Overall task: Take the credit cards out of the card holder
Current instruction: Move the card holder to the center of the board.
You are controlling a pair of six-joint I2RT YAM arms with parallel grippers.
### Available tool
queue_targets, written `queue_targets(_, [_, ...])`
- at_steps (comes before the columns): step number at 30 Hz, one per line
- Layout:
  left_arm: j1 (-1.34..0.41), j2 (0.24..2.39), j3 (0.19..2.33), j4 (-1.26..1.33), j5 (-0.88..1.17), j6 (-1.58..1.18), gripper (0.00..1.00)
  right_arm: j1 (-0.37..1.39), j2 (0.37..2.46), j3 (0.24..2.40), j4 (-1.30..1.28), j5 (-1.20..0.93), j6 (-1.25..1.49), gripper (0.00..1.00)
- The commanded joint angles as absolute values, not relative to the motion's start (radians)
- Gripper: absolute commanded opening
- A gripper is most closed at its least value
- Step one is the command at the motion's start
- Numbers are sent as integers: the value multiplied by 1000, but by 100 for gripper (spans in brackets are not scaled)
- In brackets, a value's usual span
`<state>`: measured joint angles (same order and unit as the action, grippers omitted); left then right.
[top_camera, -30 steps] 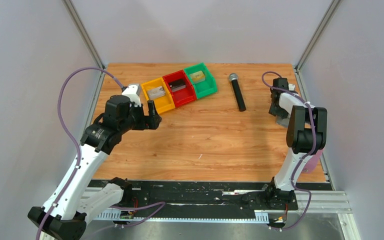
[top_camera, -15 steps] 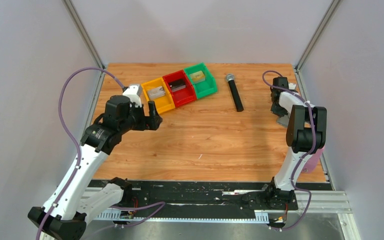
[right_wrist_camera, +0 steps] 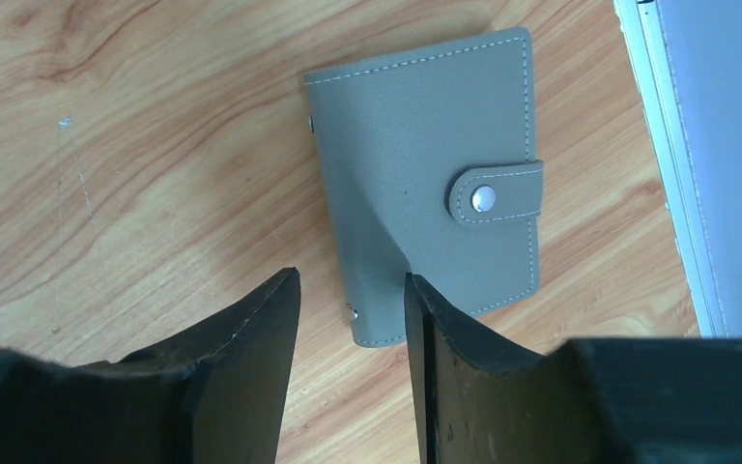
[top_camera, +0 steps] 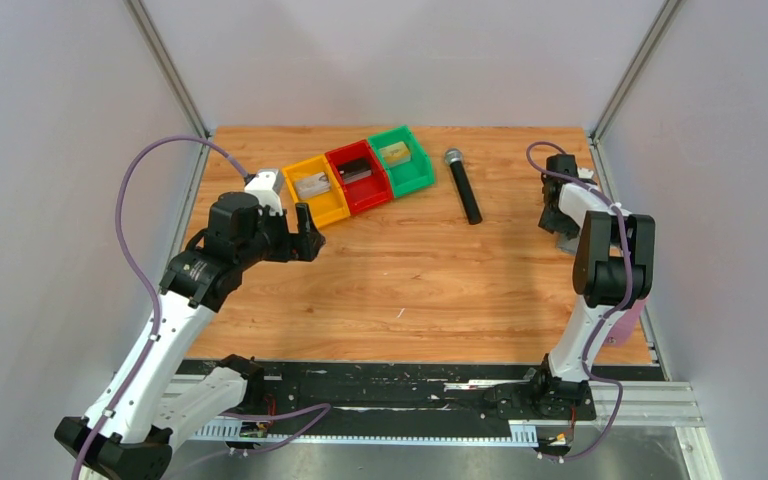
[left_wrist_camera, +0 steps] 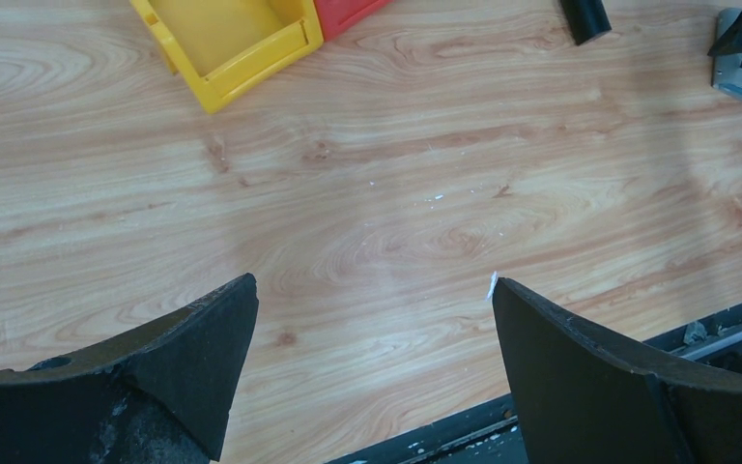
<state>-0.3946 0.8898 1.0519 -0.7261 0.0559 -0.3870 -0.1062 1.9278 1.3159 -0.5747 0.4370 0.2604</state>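
Next, my right gripper grabs the card holder (right_wrist_camera: 425,184) by its folded edge near the card holder's corner (right_wrist_camera: 365,295), which leaves the snap strap free to open.
The card holder (right_wrist_camera: 425,184) is a grey wallet lying flat and closed on the wood, its snap strap fastened, close to the table's right edge. My right gripper (right_wrist_camera: 348,290) hovers over its near left corner, jaws partly open and holding nothing. From above, that gripper (top_camera: 557,222) is at the far right, with a bit of the card holder (top_camera: 563,241) showing beside it. A silvery card (top_camera: 312,184) lies in the yellow bin, a dark one (top_camera: 357,170) in the red bin and a tan one (top_camera: 394,152) in the green bin. My left gripper (left_wrist_camera: 372,290) is wide open over bare wood.
The yellow bin (top_camera: 329,210), red bin (top_camera: 368,197) and green bin (top_camera: 415,180) stand in a row at the back left. A black microphone (top_camera: 463,185) lies right of them. A white rail (right_wrist_camera: 667,174) and the wall border the table beside the holder.
The microphone has shifted a little to the left on the table. Both arms stay almost where they were.
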Motion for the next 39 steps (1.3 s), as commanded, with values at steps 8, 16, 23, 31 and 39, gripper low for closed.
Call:
queue_targets(8, [-394, 869, 1051, -692, 72, -370, 100, -110, 1961, 1312, -588, 509, 244, 46])
queue_targets(16, [-393, 865, 1050, -693, 68, -370, 100, -110, 1982, 1316, -611, 528, 248, 30])
queue_targets(23, [-393, 862, 1051, -694, 57, -371, 100, -102, 1945, 1313, -640, 482, 267, 0])
queue_targets(31, [-393, 863, 1047, -691, 49, -375, 100, -12, 1771, 1209, -723, 369, 360, 0])
queue_targets(39, [-393, 874, 1048, -705, 43, -383, 100, 203, 1589, 1020, -790, 186, 491, 0])
